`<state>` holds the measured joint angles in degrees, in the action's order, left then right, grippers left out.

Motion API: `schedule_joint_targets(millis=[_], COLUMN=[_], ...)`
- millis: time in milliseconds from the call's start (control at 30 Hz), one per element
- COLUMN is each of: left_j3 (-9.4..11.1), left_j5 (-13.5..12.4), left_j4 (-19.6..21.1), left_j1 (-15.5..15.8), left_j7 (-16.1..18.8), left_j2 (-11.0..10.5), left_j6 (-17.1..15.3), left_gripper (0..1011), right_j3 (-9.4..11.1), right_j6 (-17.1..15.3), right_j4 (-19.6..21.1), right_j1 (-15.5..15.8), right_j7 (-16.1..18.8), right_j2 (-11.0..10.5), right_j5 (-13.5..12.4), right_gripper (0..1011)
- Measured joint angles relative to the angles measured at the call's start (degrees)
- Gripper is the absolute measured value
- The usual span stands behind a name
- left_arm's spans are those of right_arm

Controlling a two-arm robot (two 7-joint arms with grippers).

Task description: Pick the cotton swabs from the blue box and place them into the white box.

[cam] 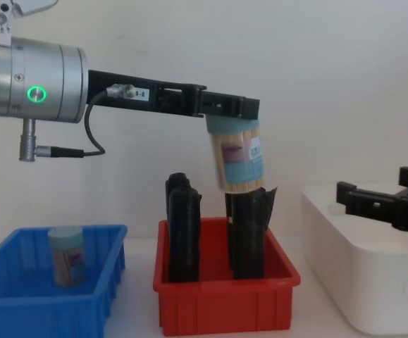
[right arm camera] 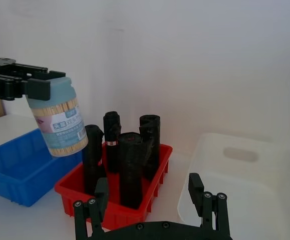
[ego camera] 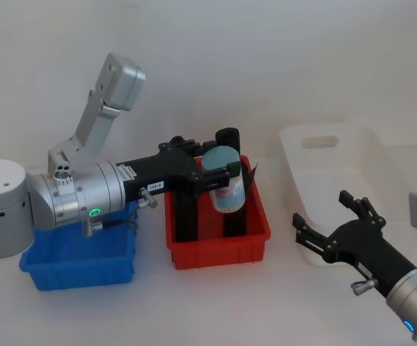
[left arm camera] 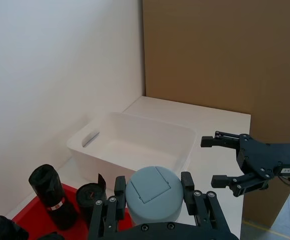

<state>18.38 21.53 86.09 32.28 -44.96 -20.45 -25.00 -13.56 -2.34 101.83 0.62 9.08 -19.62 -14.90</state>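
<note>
My left gripper is already covering the jar's lid with its fingers, so my right gripper should next grab the toothpick jar around its bare lower body (cam: pixel 241 171) (ego camera: pixel 230 197).
My left gripper (ego camera: pixel 219 167) is shut on a toothpick jar (ego camera: pixel 227 189), gripping it by its pale blue lid. The jar (cam: pixel 239 163) hangs slightly tilted in the air above the red bin, clear of the black rolls. In the left wrist view the lid (left arm camera: pixel 152 196) sits between the fingers. A second toothpick jar (cam: pixel 68 255) stands upright in the blue box (cam: pixel 20 310) at the left. The white box (ego camera: pixel 370 155) lies at the right. My right gripper (ego camera: pixel 323 213) hovers open beside the white box's near left corner, holding nothing.
A red bin (ego camera: pixel 219 249) with tall black rolls (cam: pixel 182 229) standing in it sits between the blue box (ego camera: pixel 78 272) and the white box (cam: pixel 362 282). A white wall is close behind. A brown board (left arm camera: pixel 225 55) stands beyond the table's end.
</note>
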Motion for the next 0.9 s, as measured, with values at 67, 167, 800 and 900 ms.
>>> schedule_joint_targets(millis=[67,167,800,900], left_j3=[0.03,0.06,0.19,0.2], left_j5=[0.01,0.03,0.06,0.06], left_j4=[-0.02,-0.03,-0.08,-0.08], left_j1=[0.06,0.1,0.23,0.25], left_j7=[-0.11,-0.23,-0.58,-0.6], left_j2=[0.03,0.06,0.19,0.2], left_j6=[-0.02,-0.03,-0.13,-0.13], left_gripper=[669,670,670,669], right_j3=[-0.23,-0.62,-4.56,-4.86], right_j6=[-0.27,-0.72,-4.87,-5.3], right_j4=[0.17,0.37,-0.55,-0.91], right_j1=[-0.16,-0.54,-6.06,-6.73], right_j7=[1.41,3.28,13.19,13.56], right_j2=[-0.01,0.07,4.03,4.54], right_j5=[0.52,1.32,10.92,11.82], right_gripper=[1002,1002,1002,1002])
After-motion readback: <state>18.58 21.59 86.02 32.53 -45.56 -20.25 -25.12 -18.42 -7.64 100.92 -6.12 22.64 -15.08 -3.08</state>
